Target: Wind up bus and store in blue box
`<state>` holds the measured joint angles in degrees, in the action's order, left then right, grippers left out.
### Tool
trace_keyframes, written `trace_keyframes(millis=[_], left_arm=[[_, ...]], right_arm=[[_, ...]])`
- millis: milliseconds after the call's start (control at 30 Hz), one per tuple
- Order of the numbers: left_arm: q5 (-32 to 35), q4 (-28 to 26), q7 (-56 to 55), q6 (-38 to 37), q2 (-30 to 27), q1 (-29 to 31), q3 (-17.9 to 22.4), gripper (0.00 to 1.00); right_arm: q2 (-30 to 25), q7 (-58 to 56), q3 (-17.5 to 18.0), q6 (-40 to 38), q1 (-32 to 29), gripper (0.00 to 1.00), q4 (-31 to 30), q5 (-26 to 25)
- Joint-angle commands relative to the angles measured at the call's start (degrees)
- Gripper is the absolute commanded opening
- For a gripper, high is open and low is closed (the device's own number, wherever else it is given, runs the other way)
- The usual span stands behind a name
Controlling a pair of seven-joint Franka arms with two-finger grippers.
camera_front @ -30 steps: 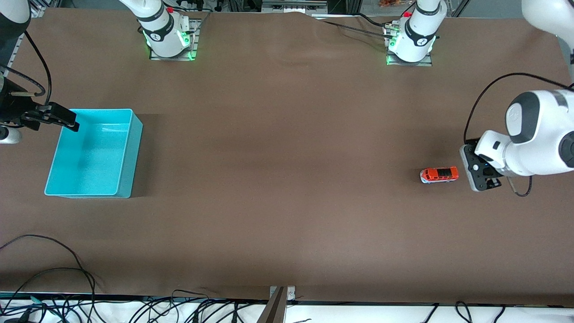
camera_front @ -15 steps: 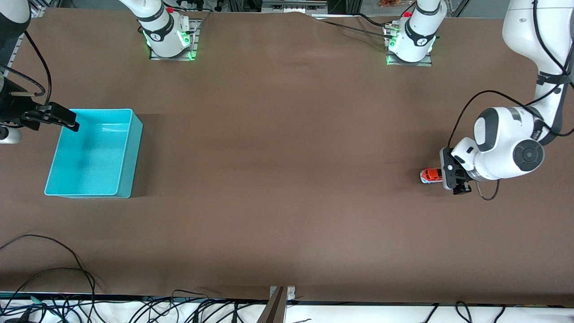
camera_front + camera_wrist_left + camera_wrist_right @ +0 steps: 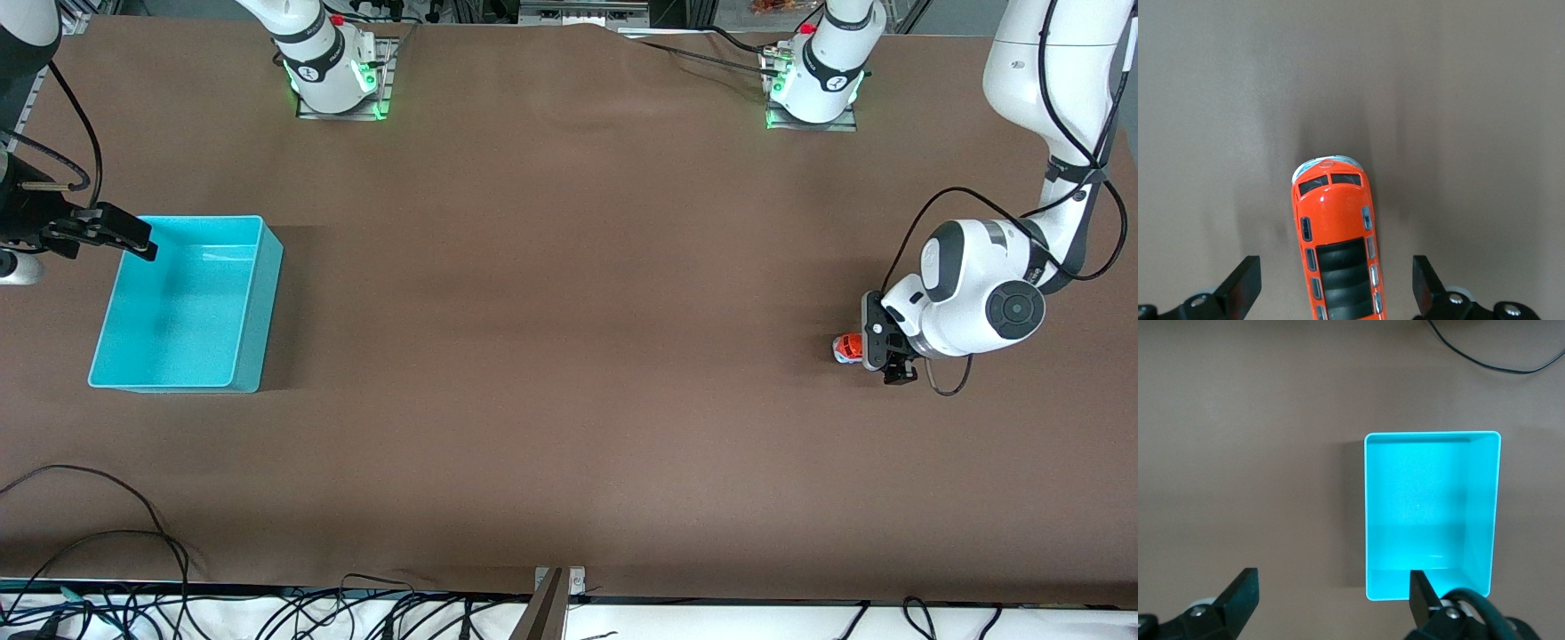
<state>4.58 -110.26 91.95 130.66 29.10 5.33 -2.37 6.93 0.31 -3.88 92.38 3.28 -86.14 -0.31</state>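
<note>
The orange-red bus [image 3: 848, 348] needs to be grabbed next by its long window-lined sides with my left gripper, so that I can wind it up.
The small orange-red bus [image 3: 849, 345] stands on the table toward the left arm's end, mostly covered by the left arm's hand in the front view. In the left wrist view the bus [image 3: 1335, 240] lies lengthwise between my open fingers, with a gap on each side. My left gripper [image 3: 876, 348] is low over the bus and open. The blue box [image 3: 182, 302] sits open and empty toward the right arm's end; it also shows in the right wrist view [image 3: 1431, 513]. My right gripper [image 3: 111, 233] waits open over the box's outer corner.
Brown table cover [image 3: 569, 356] spans the whole surface. Loose black cables [image 3: 107, 533] lie along the edge nearest the front camera. The two arm bases [image 3: 333, 71] stand at the table's farthest edge.
My left gripper has come down low over the bus. The bus and the right arm have not moved.
</note>
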Motion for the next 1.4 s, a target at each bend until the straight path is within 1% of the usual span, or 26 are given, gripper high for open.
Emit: trace_keyframes(millis=[0,233,267,300,333,367,433,533,667,700,900,1267,1367], left_arm=[[1.57,-1.63,1.3,2.84,0.87,0.73,-0.09,1.0],[1.49,-2.95,1.13,4.34,0.87,0.91,-0.09,1.0],[1.49,-2.95,1.13,4.34,0.87,0.91,-0.09,0.99],[1.49,-2.95,1.13,4.34,0.87,0.82,-0.09,0.95],[1.57,-2.95,1.21,4.43,0.87,0.82,-0.09,0.89],[1.49,-2.86,1.13,4.43,0.78,0.82,-0.18,0.81],[1.57,-2.95,1.13,4.43,0.7,0.73,-0.18,0.6],[1.57,-2.95,1.21,4.43,0.7,0.82,-0.09,0.35],[1.57,-2.86,1.3,4.43,0.61,0.73,-0.18,0.23],[1.66,-2.86,1.39,4.43,0.61,0.56,-0.18,0.21],[4.74,-2.68,1.3,4.51,0.52,0.12,-0.53,0.19],[4.91,-3.3,1.39,6.36,0.7,0.2,-0.53,0.19],[4.83,-4.44,1.39,7.85,0.78,0.73,-0.53,0.19]], right_arm=[[-0.07,0.31,0.01,-0.45,0.06,1.0,0.88,0.75],[-0.07,0.4,0.01,-0.36,0.06,1.0,0.88,0.75],[-0.07,0.31,0.01,-0.36,0.06,1.0,0.88,0.75],[-0.07,0.31,0.01,-0.36,0.06,1.0,0.88,0.75],[-0.07,0.39,0.01,-0.36,0.06,1.0,0.88,0.75],[-0.07,0.31,0.01,-0.36,0.06,1.0,0.88,0.75],[-0.07,0.31,0.01,-0.36,0.06,1.0,0.88,0.75],[-0.07,0.31,0.01,-0.36,0.06,1.0,0.88,0.75],[-0.07,0.39,0.01,-0.36,0.06,1.0,0.88,0.75],[-0.07,0.31,0.01,-0.36,0.06,1.0,0.88,0.75],[-0.07,0.31,0.01,-0.36,0.06,1.0,0.88,0.75],[-0.07,0.31,-0.07,-0.36,0.06,1.0,0.88,0.75],[-0.07,0.39,0.01,-0.36,0.06,1.0,0.8,0.75]])
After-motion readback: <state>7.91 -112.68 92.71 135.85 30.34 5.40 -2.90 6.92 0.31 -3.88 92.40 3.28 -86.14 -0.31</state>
